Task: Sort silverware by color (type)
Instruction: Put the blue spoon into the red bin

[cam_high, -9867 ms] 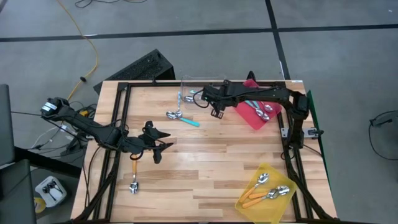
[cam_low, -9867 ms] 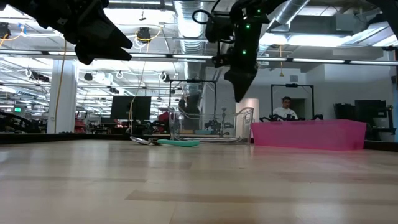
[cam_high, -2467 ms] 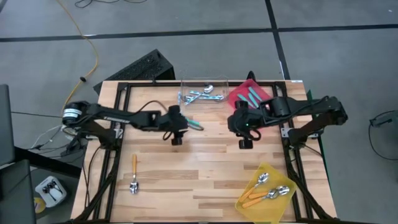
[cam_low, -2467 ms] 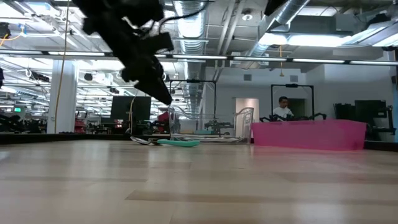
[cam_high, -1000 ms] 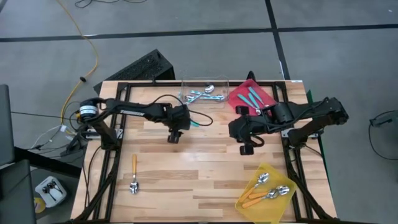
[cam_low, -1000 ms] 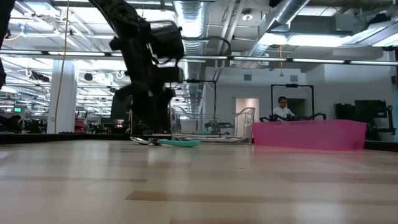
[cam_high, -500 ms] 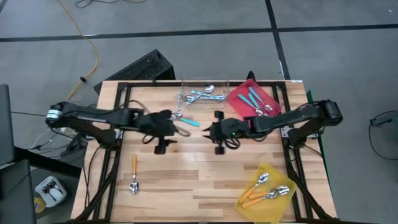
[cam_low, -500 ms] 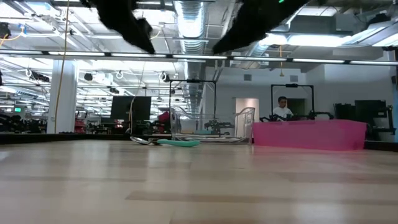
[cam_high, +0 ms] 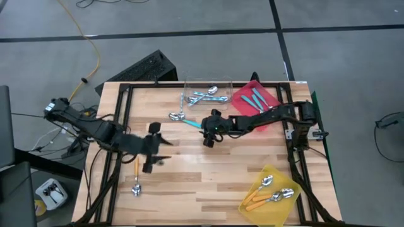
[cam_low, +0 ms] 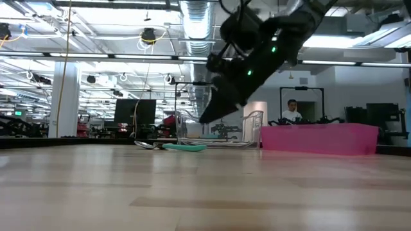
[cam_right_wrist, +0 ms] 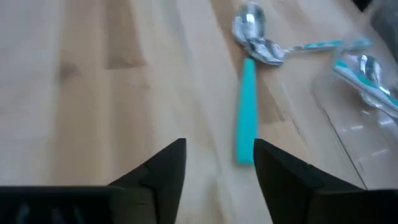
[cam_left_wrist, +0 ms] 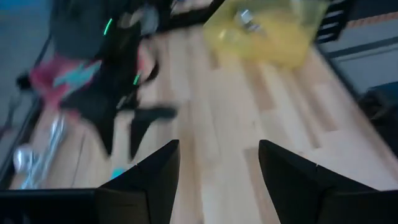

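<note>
My right gripper grips the teal spoon by its handle's loose end [cam_high: 197,125] next. Then it sorts the spoon into the red tray [cam_high: 239,103].
A spoon with a teal handle [cam_high: 192,123] [cam_right_wrist: 246,118] lies flat on the wood, its metal bowl against that of a light-blue-handled spoon [cam_right_wrist: 292,45]. My right gripper [cam_high: 206,130] [cam_right_wrist: 214,168] hangs open above the table just short of the teal handle's free end, slanting down toward it [cam_low: 207,115]. An orange-handled spoon [cam_high: 136,176] lies near the left front. My left gripper [cam_high: 153,149] [cam_left_wrist: 217,168] is open and holds nothing, raised beside the orange spoon and facing across the table.
A clear tray [cam_high: 207,94] at the back holds light-blue spoons. Right of it stands a red tray [cam_high: 247,104] with teal spoons, and at the front right a yellow tray [cam_high: 252,202] with orange spoons. Bare wood lies in the table's middle.
My left gripper has pulled away from the teal spoon, rising and swinging toward the table's left and near side. My right gripper has come down and toward the left, from the table's right half to the teal spoon. The spoons have stayed where they were.
</note>
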Controlling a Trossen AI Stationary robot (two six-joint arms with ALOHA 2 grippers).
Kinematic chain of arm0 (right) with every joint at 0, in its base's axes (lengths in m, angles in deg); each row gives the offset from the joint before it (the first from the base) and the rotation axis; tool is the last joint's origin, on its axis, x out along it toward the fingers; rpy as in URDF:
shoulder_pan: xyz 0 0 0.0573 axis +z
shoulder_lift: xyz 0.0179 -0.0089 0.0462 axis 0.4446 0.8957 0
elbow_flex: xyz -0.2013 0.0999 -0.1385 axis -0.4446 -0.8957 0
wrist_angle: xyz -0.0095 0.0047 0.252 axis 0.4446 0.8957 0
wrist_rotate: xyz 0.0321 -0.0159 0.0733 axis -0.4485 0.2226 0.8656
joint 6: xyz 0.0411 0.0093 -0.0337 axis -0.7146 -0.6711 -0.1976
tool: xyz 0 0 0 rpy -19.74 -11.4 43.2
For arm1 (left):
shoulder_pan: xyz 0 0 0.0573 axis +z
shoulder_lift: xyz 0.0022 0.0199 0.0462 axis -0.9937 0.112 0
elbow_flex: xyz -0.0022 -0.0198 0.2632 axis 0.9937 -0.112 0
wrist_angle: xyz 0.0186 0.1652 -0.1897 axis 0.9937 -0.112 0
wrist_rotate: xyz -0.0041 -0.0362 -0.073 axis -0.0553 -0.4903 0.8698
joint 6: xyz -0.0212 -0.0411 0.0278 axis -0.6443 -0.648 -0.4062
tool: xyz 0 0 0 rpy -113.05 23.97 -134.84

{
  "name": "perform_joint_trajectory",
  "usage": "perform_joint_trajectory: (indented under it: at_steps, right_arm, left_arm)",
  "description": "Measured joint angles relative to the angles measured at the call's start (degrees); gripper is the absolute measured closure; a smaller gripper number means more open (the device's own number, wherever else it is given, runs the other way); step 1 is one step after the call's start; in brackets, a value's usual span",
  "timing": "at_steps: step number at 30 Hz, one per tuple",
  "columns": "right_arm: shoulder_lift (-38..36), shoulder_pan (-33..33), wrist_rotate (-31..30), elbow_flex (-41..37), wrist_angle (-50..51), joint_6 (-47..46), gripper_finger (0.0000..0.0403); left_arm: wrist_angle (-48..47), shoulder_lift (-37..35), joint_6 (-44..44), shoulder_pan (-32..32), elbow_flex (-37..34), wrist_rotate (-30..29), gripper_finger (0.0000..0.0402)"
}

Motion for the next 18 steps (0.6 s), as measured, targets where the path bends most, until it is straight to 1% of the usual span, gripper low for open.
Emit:
perform_joint_trajectory:
  at_steps: [3,6,9,13,18]
  right_arm:
    - [1.5,-0.8,0.0,0.0,-1.9,-0.6,0.0175]
    - [2.7,-1.0,-0.1,0.1,-4.1,-0.6,0.0173]
    - [3.7,-1.4,-0.1,0.1,-6.2,-0.5,0.0175]
    - [5.8,-2.2,-1.3,0.1,-8.7,-0.6,0.0175]
    - [9.4,-3.2,-1.5,0.1,-10.5,-0.9,0.0176]
  left_arm:
    - [3.7,-2.2,3.0,-5.3,0.0,-4.0,0.0199]
    - [7.1,-5.1,6.0,-10.3,0.0,-8.4,0.0199]
    - [8.2,-8.2,7.0,-14.7,0.0,-12.8,0.0199]
    - [8.5,-11.2,6.5,-19.1,-1.0,-18.0,0.0199]
    - [8.7,-12.8,4.4,-21.8,-3.7,-22.4,0.0199]
